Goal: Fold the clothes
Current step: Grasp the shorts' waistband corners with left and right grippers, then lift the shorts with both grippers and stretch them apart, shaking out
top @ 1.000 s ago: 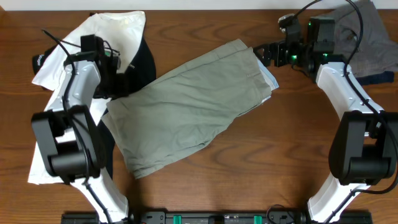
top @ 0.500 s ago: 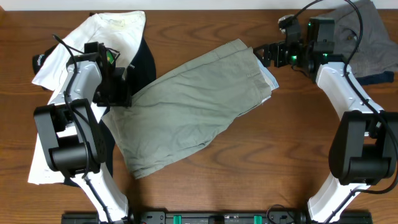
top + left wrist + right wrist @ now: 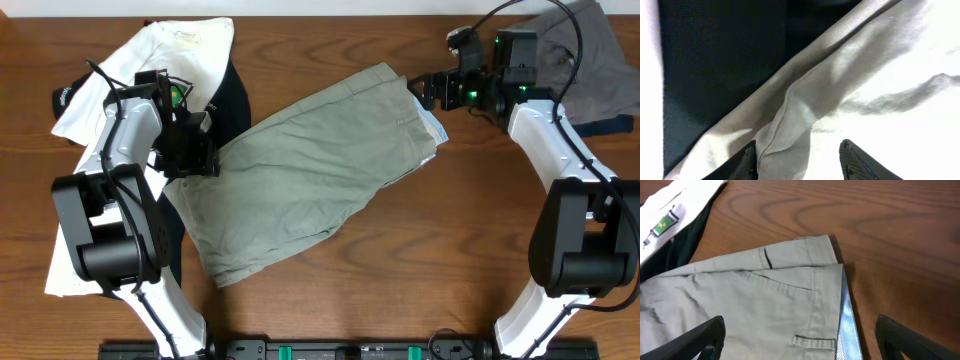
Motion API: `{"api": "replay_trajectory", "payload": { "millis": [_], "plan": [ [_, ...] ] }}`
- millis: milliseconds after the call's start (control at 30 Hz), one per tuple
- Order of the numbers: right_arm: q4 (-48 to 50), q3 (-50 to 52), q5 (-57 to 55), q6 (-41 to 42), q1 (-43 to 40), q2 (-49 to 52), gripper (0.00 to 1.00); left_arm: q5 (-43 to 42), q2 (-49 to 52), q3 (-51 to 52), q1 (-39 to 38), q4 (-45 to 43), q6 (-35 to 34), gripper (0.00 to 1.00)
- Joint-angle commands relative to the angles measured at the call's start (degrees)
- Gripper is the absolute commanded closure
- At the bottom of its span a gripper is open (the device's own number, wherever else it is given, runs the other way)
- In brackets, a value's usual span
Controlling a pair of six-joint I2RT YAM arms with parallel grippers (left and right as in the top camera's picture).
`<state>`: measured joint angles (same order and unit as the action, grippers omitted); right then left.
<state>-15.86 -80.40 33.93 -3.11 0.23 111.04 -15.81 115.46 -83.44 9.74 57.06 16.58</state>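
Observation:
The right gripper grabs the grey-green shorts [image 3: 310, 170] by the waistband corner [image 3: 404, 88] next, opposite the left gripper, to straighten them for folding.
Grey-green shorts [image 3: 310, 170] lie flat and slanted across the middle of the table. My left gripper [image 3: 195, 155] is at their left edge. In the left wrist view its fingers [image 3: 800, 167] are open with a raised ridge of the shorts' cloth [image 3: 890, 65] between them. My right gripper [image 3: 425, 88] is open at the waistband corner at the upper right. In the right wrist view its fingers [image 3: 805, 345] are spread wide over the waistband [image 3: 750, 300], with a belt loop and the blue-striped lining edge between them.
A white garment [image 3: 180, 45] and a dark navy garment [image 3: 235, 100] lie at the back left, partly under the shorts and my left arm. More white cloth [image 3: 70, 260] lies at the front left. A grey garment [image 3: 590, 60] lies at the back right.
My left gripper has moved toward the front and right, from the dark garment onto the shorts' left edge. The right arm has not moved.

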Motion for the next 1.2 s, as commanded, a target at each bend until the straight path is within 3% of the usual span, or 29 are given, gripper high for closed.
{"api": "replay_trajectory", "payload": {
  "millis": [0, 67, 167, 200, 400, 700, 967, 1167],
  "plan": [
    [-0.2, 0.2, 0.6, 0.7, 0.6, 0.4, 0.07, -1.5, -1.2, 0.9, 0.1, -0.2, 1.2, 0.49],
    [-0.1, 0.2, 0.6, 0.7, 0.6, 0.4, 0.07, -1.5, -1.2, 1.5, 0.1, -0.5, 1.2, 0.58],
    [-0.2, 0.2, 0.6, 0.7, 0.6, 0.4, 0.07, -1.5, -1.2, 2.4, 0.1, -0.8, 1.2, 0.91],
    [-0.3, 0.2, 0.6, 0.7, 0.7, 0.4, 0.08, -1.5, -1.2, 2.6, 0.1, -1.0, 1.2, 0.94],
    [0.2, 0.2, -0.7, 0.7, 1.9, 0.4, 0.11, -1.5, -1.3, 3.0, 0.1, -2.1, -1.4, 0.94],
    [8.9, 0.2, -12.7, 0.7, 5.3, 2.2, 0.07, -1.5, -7.6, 3.0, -1.3, -0.7, -4.5, 0.94],
    [17.3, 0.2, -13.1, 3.6, 6.9, 8.8, 0.21, -1.5, -18.4, 3.0, -3.8, -0.7, -6.4, 0.94],
    [20.3, 0.2, -13.1, 5.5, 6.9, 14.4, 0.24, -1.5, -20.8, 3.0, -4.1, -0.5, -7.1, 0.94]
  ]
}}
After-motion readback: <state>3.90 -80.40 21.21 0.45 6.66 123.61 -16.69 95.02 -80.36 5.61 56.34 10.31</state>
